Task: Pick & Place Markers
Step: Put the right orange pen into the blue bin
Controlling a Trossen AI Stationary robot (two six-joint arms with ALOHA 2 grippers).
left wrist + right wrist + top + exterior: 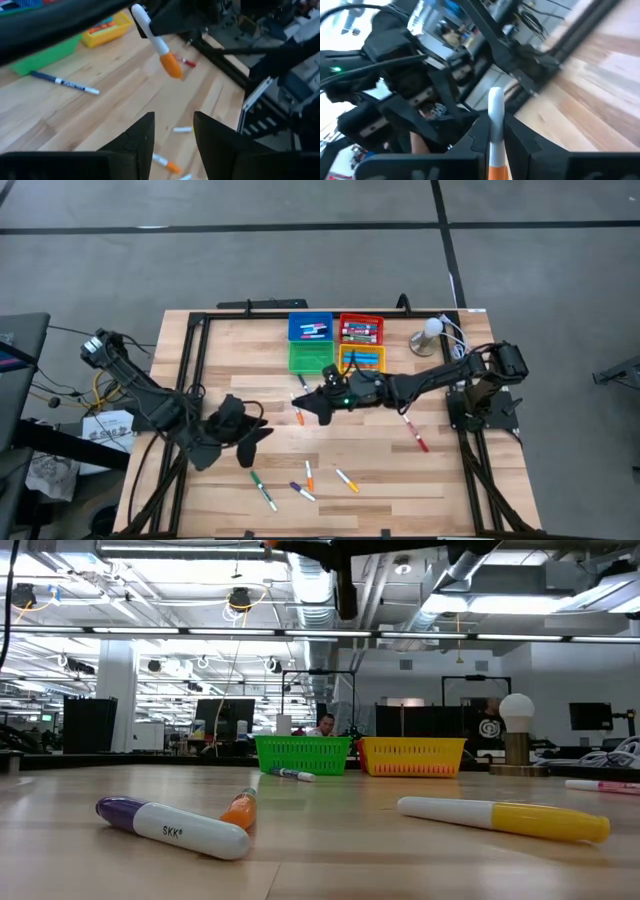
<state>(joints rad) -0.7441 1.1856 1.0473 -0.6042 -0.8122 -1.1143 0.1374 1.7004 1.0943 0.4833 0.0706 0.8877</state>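
My left gripper grabs the marker (142, 18) by its orange end next, to take it over from my right gripper for its bin.
My right gripper (306, 411) hovers over the table's middle, just in front of the green bin (310, 358), shut on a white marker with an orange cap (156, 41). My left gripper (173, 127) stands open and empty to its left, above the table (255, 433). Several more markers lie flat on the wood near the front edge: green (257, 478), purple (300, 490), orange (309, 476) and yellow (347, 480). A red one (416, 436) lies to the right, and a blue one (65, 83) lies beside the green bin. My right gripper pinches the marker's white barrel (495, 117) between its two fingers, which come in roughly level from the table's right side. The marker sits tilted and lifted clear of the table, its white end (137, 11) high and its orange cap (171, 65) low.
Four bins stand at the back, blue (310, 327), red (361, 329), green and yellow (363, 361), all but the green one with markers inside. A small lamp-like stand (428, 334) with cables sits to their right. Black frame rails (190, 370) run along the table's sides.
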